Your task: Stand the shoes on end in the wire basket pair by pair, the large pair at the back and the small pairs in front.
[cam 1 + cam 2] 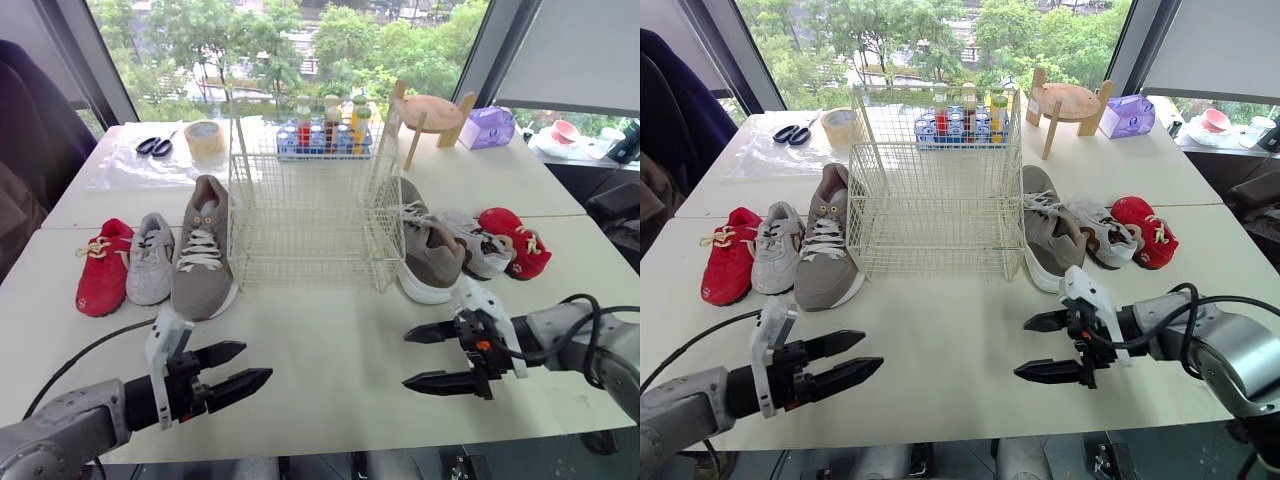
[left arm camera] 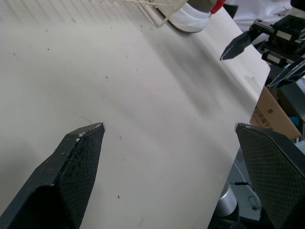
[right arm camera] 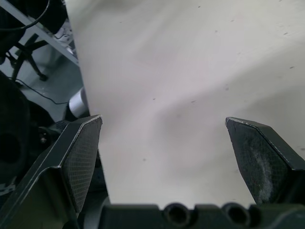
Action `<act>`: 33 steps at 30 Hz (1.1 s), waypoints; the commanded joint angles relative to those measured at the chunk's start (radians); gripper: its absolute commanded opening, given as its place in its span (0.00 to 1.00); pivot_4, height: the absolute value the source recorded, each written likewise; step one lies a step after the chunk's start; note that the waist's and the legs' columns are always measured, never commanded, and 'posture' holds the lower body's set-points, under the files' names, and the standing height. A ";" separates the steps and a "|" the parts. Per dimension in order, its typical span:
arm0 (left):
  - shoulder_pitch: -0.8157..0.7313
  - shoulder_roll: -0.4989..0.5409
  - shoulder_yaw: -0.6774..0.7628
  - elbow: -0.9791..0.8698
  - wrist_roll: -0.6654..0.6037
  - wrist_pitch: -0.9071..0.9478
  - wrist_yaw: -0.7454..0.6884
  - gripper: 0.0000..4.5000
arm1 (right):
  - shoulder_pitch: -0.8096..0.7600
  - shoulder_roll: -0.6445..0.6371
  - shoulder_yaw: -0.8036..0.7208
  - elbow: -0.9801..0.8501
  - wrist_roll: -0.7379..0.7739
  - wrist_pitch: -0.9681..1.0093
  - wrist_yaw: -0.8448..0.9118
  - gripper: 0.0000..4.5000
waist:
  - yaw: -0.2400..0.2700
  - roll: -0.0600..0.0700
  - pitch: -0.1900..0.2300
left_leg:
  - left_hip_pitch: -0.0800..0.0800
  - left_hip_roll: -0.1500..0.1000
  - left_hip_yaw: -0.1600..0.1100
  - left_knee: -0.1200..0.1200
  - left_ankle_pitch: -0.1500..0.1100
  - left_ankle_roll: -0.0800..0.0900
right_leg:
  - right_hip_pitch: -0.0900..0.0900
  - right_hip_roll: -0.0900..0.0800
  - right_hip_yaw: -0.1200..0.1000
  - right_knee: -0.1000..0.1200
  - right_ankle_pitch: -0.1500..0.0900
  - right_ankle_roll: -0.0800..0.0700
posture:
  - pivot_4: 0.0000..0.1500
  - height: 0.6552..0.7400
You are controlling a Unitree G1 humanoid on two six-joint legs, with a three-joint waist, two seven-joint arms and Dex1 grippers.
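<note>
The large grey-brown shoe needs to stand at the back of the basket. My right gripper will grab that shoe by its heel (image 1: 436,271) next.
An empty wire basket (image 1: 310,215) stands mid-table. To its left lie a red shoe (image 1: 103,267), a small grey shoe (image 1: 151,257) and a large taupe shoe (image 1: 203,247). On its right lie the other large taupe shoe (image 1: 430,247), a small grey shoe (image 1: 476,243) and a red shoe (image 1: 518,240). My left gripper (image 1: 248,366) hovers open over the front of the table, below the left shoes, holding nothing. Opposite it, my right gripper (image 1: 408,358) is open and empty in front of the right shoes; it also shows as the right gripper (image 2: 238,45) in the left wrist view.
Behind the basket sit a blue tray of bottles (image 1: 322,135), a tape roll (image 1: 205,138), scissors (image 1: 156,146), a wooden stand (image 1: 430,115) and a purple tissue box (image 1: 487,127). A cardboard box (image 2: 272,114) sits on the floor beyond the table's right edge.
</note>
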 commanded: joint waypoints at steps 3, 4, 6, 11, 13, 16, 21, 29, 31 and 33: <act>-0.026 0.080 0.053 0.001 -0.011 0.013 -0.054 1.00 | -0.182 -0.074 -0.037 -0.035 0.037 0.052 0.032 0.99 | -0.001 0.001 0.000 | 0.000 0.000 0.000 0.000 0.000 0.000 | 0.000 0.000 0.000 0.001 0.000 0.000 | 1.00 1.00; -0.039 0.117 0.073 0.005 -0.014 0.019 -0.080 1.00 | -0.262 -0.079 -0.038 -0.023 0.055 0.071 0.040 0.99 | -0.003 0.001 0.000 | 0.000 0.000 0.000 0.001 0.000 0.000 | -0.001 0.000 0.000 0.002 0.000 0.000 | 1.00 1.00; -0.065 0.177 0.111 0.011 -0.026 0.028 -0.117 1.00 | -0.394 -0.077 -0.024 0.004 0.060 0.083 0.051 0.99 | -0.004 0.001 0.000 | 0.000 0.000 0.000 0.001 0.001 -0.001 | -0.002 0.001 0.000 0.003 0.000 0.000 | 1.00 1.00; -0.253 0.351 0.231 0.052 -0.154 0.066 -0.185 1.00 | -0.816 -0.041 0.168 0.147 -0.064 0.039 0.189 0.99 | -0.002 0.003 0.002 | -0.001 0.002 0.000 -0.001 0.001 -0.002 | -0.005 0.003 0.000 0.002 0.000 -0.001 | 1.00 1.00; -0.324 0.389 0.236 0.062 -0.201 0.074 -0.192 1.00 | -0.921 0.014 0.273 0.233 -0.173 -0.037 0.227 0.99 | -0.006 0.002 0.002 | -0.002 0.002 0.000 -0.002 0.001 -0.002 | -0.006 0.003 0.000 0.001 0.000 0.000 | 1.00 1.00; -0.382 0.403 0.214 0.058 -0.207 0.077 -0.169 1.00 | -0.995 0.097 0.404 0.348 -0.317 -0.129 0.263 0.99 | -0.013 0.002 0.002 | -0.002 0.001 0.002 -0.002 0.001 -0.002 | -0.005 0.003 0.001 0.001 0.000 0.000 | 1.00 1.00; -0.425 0.392 0.199 0.031 -0.246 0.069 -0.103 1.00 | -1.059 0.208 0.567 0.503 -0.503 -0.224 0.333 0.99 | -0.008 0.003 0.003 | -0.003 0.001 0.004 -0.002 0.001 -0.003 | -0.006 0.003 0.001 0.003 0.000 0.000 | 1.00 1.00; -0.418 0.305 0.150 -0.023 -0.248 0.039 0.014 1.00 | -1.037 0.262 0.636 0.581 -0.642 -0.268 0.395 0.47 | -0.005 0.003 0.003 | -0.003 0.001 0.004 -0.001 0.004 -0.007 | -0.006 0.003 0.000 0.005 0.001 0.000 | 1.00 1.00; -0.420 0.288 0.138 -0.031 -0.245 0.035 0.035 1.00 | -1.040 0.274 0.630 0.591 -0.655 -0.264 0.401 0.27 | -0.006 0.003 0.003 | -0.003 0.001 0.003 -0.001 0.004 -0.008 | -0.006 0.004 0.000 0.006 0.001 0.000 | 1.00 1.00; -0.439 0.282 0.124 -0.035 -0.259 0.034 0.064 1.00 | -1.042 0.282 0.621 0.590 -0.659 -0.251 0.413 0.04 | -0.008 0.002 0.002 | -0.001 0.001 0.003 -0.001 0.005 -0.009 | -0.006 0.004 0.000 0.009 0.001 0.000 | 1.00 1.00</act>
